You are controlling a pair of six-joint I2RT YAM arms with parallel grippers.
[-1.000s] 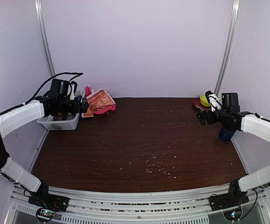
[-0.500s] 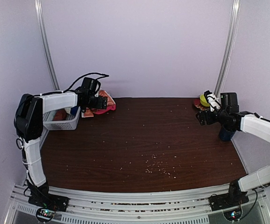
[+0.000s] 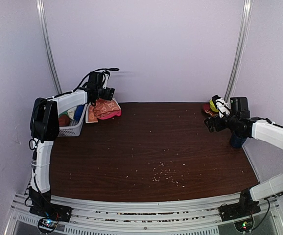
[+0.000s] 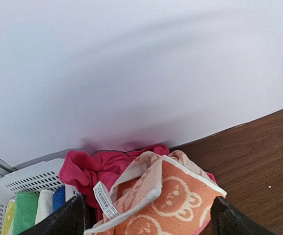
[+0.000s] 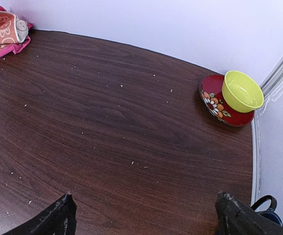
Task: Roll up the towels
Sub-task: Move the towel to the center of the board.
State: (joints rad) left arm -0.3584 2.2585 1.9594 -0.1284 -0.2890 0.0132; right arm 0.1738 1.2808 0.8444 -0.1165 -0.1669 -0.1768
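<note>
My left gripper's fingers stop above the orange towel in the top view, so the gripper comes down before closing on the towel's white hem.
A peach-orange towel (image 4: 173, 196) with a pale bear pattern lies crumpled on a hot pink towel (image 4: 95, 169) at the table's back left corner (image 3: 102, 108). My left gripper (image 4: 149, 223) is open, its jaws standing wide on either side of the orange towel, just above it; in the top view it is at the back left (image 3: 106, 93). Green, cream and blue towels (image 4: 26, 210) stand in the white basket (image 4: 19, 181). My right gripper (image 5: 144, 215) is open and empty above bare table at the right (image 3: 212, 122). The two towels also show in the right wrist view (image 5: 4, 29).
The white mesh basket (image 3: 68, 128) stands at the left wall. A yellow-green bowl (image 5: 242, 91) sits on a red flowered plate (image 5: 215, 100) at the back right. A dark blue cup (image 3: 237, 141) stands under the right arm. Crumbs dot the brown table (image 3: 166, 176).
My left arm has swung back and right from over the basket to the back wall, its gripper now over the orange and pink towels. The right arm has stayed in place.
</note>
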